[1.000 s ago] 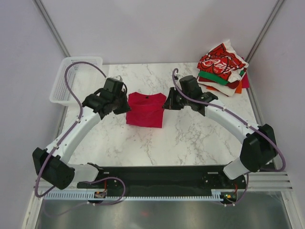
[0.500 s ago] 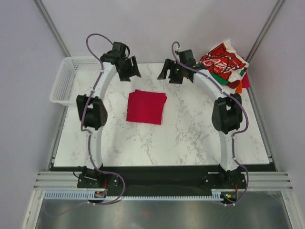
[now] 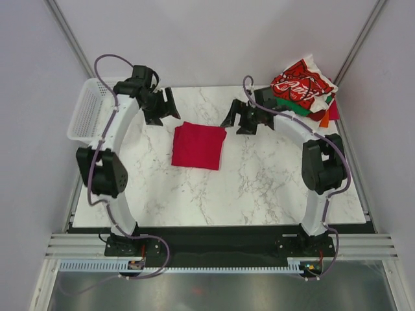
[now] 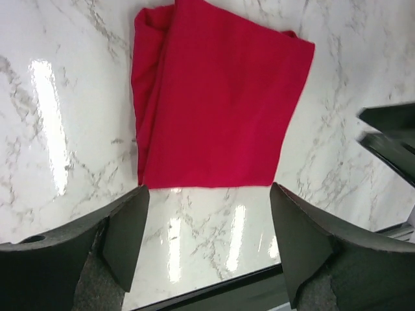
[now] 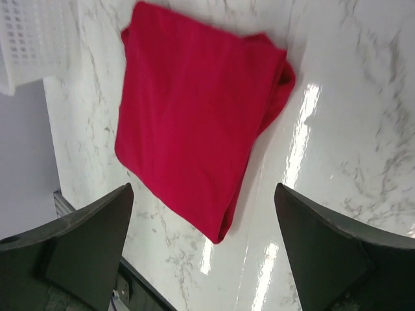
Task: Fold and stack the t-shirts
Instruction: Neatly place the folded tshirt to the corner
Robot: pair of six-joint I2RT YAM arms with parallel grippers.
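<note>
I need to grab the crimson t-shirt next with my right gripper by its far corner facing the pile, to stack it still folded. Its layers should stay together.
A plain crimson t-shirt point(image 3: 198, 146) lies folded into a flat rectangle at the middle of the marble table point(image 3: 259, 188). It shows whole in the left wrist view as the crimson t-shirt point(image 4: 214, 103) and in the right wrist view as the crimson t-shirt point(image 5: 194, 110). My left gripper point(image 3: 170, 110) hovers open behind its far left corner, nothing between the fingers. My right gripper point(image 3: 235, 121) hovers open off its far right corner, also holding nothing. A pile of folded t-shirts point(image 3: 303, 91), red with white script on top, sits at the far right corner.
A white mesh basket point(image 3: 91, 110) stands at the far left edge of the table, just behind my left arm. Grey walls close in the back and both sides. The black base rail point(image 3: 220, 241) runs along the near edge.
Both grippers let go of the crimson t-shirt, opened wide and lifted away toward the back. The shirt now lies folded over on itself, smaller than before.
</note>
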